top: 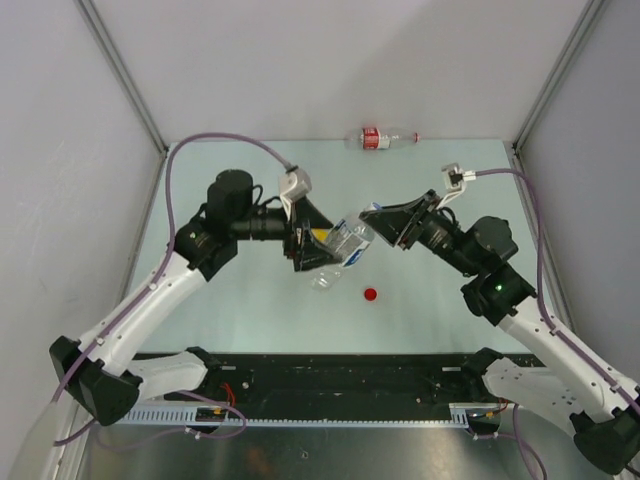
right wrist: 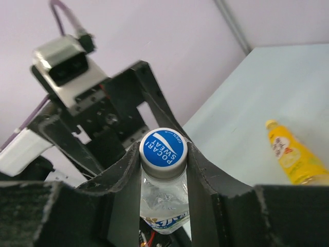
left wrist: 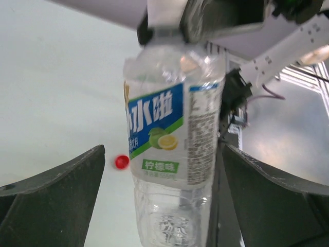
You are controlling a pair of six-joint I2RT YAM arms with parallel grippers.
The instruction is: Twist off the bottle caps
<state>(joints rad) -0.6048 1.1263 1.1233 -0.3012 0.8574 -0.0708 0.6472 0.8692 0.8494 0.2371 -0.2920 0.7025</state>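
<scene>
Next, my left gripper grips the short clear bottle by its body, below the label, which leaves the blue cap free to unscrew.
The short clear bottle (top: 345, 245), with a blue-and-green label, hangs tilted between both arms. My right gripper (right wrist: 163, 154) is shut on its blue cap (right wrist: 163, 146), with a finger pressed on each side. My left gripper (left wrist: 163, 154) is open around the bottle's body (left wrist: 172, 128), with a gap on both sides. A red cap (top: 371, 294) lies loose on the table and also shows in the left wrist view (left wrist: 121, 162). The yellow bottle (right wrist: 293, 154) lies on its side with its yellow cap (right wrist: 271, 124) on. The slim bottle with the red label (top: 380, 138) lies at the back.
Grey walls close in the table on the left, back and right. A black rail (top: 330, 380) runs along the near edge between the arm bases. The two grippers nearly meet over the middle of the table.
</scene>
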